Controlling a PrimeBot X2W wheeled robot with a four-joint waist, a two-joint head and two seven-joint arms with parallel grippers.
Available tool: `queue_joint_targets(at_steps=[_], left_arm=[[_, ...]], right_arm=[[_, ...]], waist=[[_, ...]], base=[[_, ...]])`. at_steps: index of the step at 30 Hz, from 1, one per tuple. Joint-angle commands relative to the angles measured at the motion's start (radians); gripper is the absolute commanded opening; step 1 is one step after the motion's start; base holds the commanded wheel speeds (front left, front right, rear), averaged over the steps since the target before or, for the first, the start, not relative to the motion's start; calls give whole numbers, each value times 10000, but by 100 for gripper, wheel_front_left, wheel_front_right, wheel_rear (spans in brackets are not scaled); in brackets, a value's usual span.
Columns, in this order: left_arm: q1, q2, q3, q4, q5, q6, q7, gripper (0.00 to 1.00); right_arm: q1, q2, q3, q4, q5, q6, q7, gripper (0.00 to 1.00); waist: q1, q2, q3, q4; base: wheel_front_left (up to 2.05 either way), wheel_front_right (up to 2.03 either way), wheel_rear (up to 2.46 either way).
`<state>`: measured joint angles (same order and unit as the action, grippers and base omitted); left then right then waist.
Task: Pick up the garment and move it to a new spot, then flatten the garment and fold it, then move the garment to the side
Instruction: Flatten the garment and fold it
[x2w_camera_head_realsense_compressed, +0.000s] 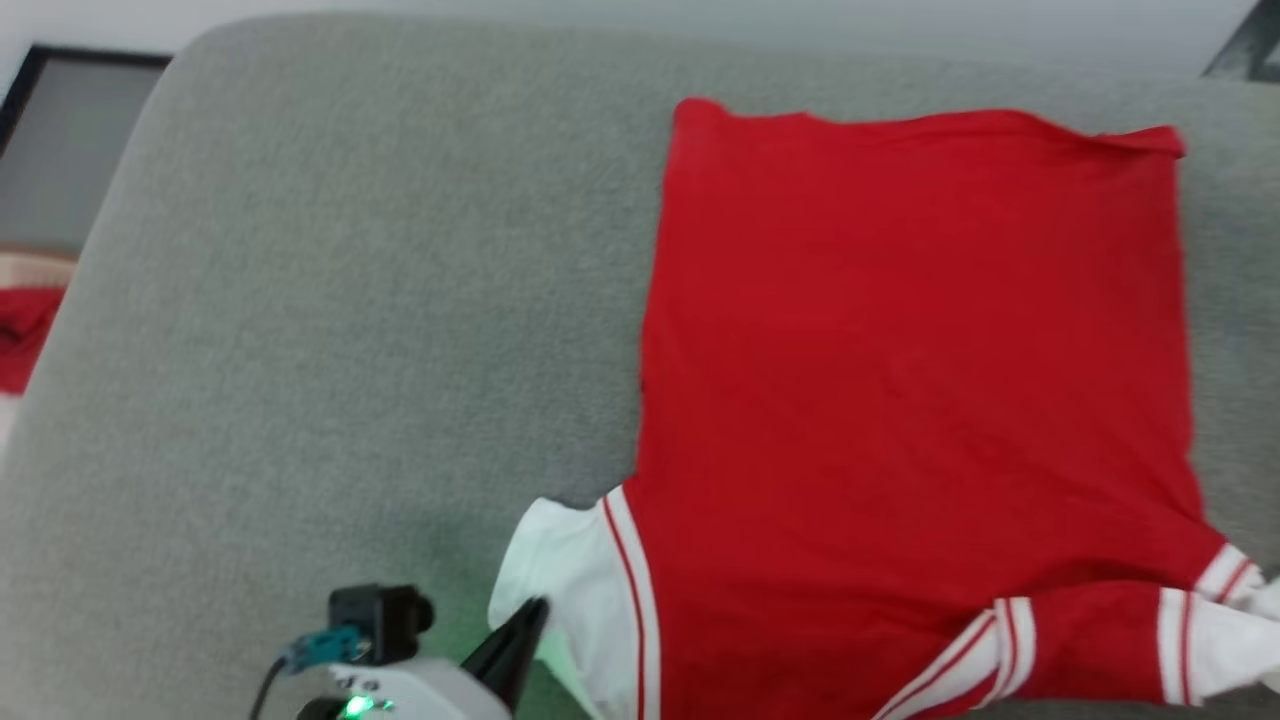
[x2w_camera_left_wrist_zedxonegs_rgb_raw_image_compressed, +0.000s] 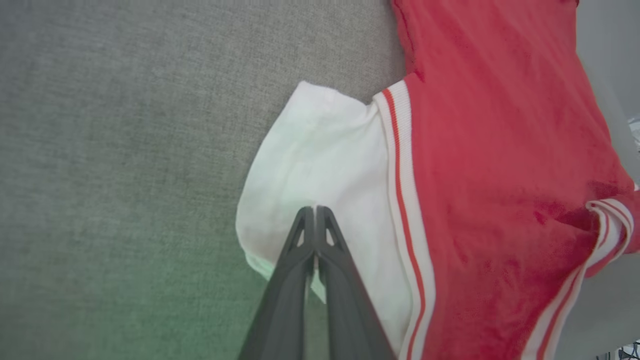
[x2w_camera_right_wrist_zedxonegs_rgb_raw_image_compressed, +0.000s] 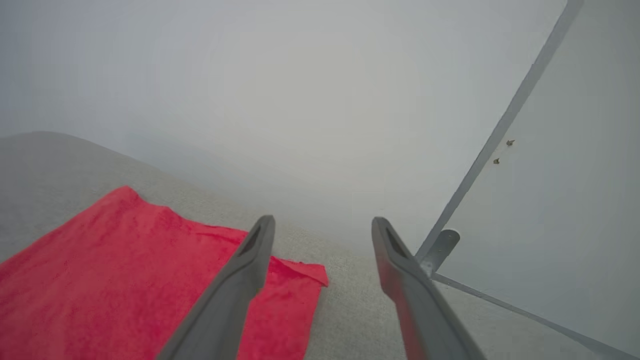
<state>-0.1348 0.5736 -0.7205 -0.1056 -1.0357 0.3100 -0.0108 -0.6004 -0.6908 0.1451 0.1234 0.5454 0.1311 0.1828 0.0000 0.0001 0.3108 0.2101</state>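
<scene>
Next, my right gripper pinches the garment by its red hem corner (x2w_camera_head_realsense_compressed: 1166, 144), where the garment's edge curls over in a fold while its red body (x2w_camera_head_realsense_compressed: 924, 348) lies flat.
The garment (x2w_camera_head_realsense_compressed: 900, 350) lies spread flat on the grey upholstered surface (x2w_camera_head_realsense_compressed: 350, 350), plain red side up, hem at the far end. Its white sleeve (x2w_camera_head_realsense_compressed: 560, 590) sticks out at the near left, and the other sleeve (x2w_camera_head_realsense_compressed: 1200, 640) sticks out to the right at the lower right. My left gripper (x2w_camera_head_realsense_compressed: 535, 608) is shut, its tips resting over the white sleeve (x2w_camera_left_wrist_zedxonegs_rgb_raw_image_compressed: 320, 160); in the left wrist view the left gripper (x2w_camera_left_wrist_zedxonegs_rgb_raw_image_compressed: 315, 209) has nothing visibly pinched. My right gripper (x2w_camera_right_wrist_zedxonegs_rgb_raw_image_compressed: 322, 222) is open off to the garment's (x2w_camera_right_wrist_zedxonegs_rgb_raw_image_compressed: 125, 280) right, holding nothing.
A separate red cloth (x2w_camera_head_realsense_compressed: 25, 335) lies beyond the cushion's left edge, below a dark-framed panel (x2w_camera_head_realsense_compressed: 60, 130). A pale wall and a white panel with a grey frame (x2w_camera_right_wrist_zedxonegs_rgb_raw_image_compressed: 500, 125) stand behind the cushion. Bare grey fabric stretches left of the garment.
</scene>
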Motion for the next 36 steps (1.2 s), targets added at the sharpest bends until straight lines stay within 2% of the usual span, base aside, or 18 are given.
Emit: queue_joint_targets(at_steps=[1, 11, 15, 22, 23, 24, 25, 36], left_arm=[[-155, -97, -31, 52, 80, -65, -58, 0], [-1183, -1085, -524, 784, 417, -774, -216, 0], [-1455, -1442, -687, 1166, 401, -1071, -248, 0], [-1702, -1724, -715, 1773, 365, -1297, -385, 0], [-1733, -1739, -715, 1847, 353, -1339, -378, 0], [-1764, -1766, -720, 1917, 341, -1350, -393, 0], [-1801, -1800, -721, 1989, 327, -1382, -397, 0], [-1777, -1702, -494, 2430, 210, -1422, -593, 0]], right_arm=[[-240, 74, 91, 207, 22, -7, 207, 100], [-3624, -290, 1782, 3545, 793, -7, 5333, 100], [-4362, -226, 1956, 4576, 976, -7, 6387, 100], [-4834, 265, 2039, 6202, 780, -7, 7398, 100], [-4877, 316, 2085, 6309, 726, -5, 7466, 54], [-4951, 343, 2131, 6380, 678, -5, 7441, 13], [-4987, 363, 2164, 6449, 627, -5, 7400, 0], [-5515, 430, 2374, 6390, 1032, -5, 6607, 0]], waist=[[0, -1, 497, 481], [0, -1, 1568, 1573], [0, -1, 1825, 1891], [0, -1, 2036, 2083], [0, -1, 2052, 2092], [0, -1, 2065, 2101], [0, -1, 2071, 2104], [0, -1, 1631, 1640]], base=[[0, 0, 0], [0, 0, 0], [0, 0, 0], [0, 0, 0], [0, 0, 0], [0, 0, 0], [0, 0, 0], [0, 0, 0]])
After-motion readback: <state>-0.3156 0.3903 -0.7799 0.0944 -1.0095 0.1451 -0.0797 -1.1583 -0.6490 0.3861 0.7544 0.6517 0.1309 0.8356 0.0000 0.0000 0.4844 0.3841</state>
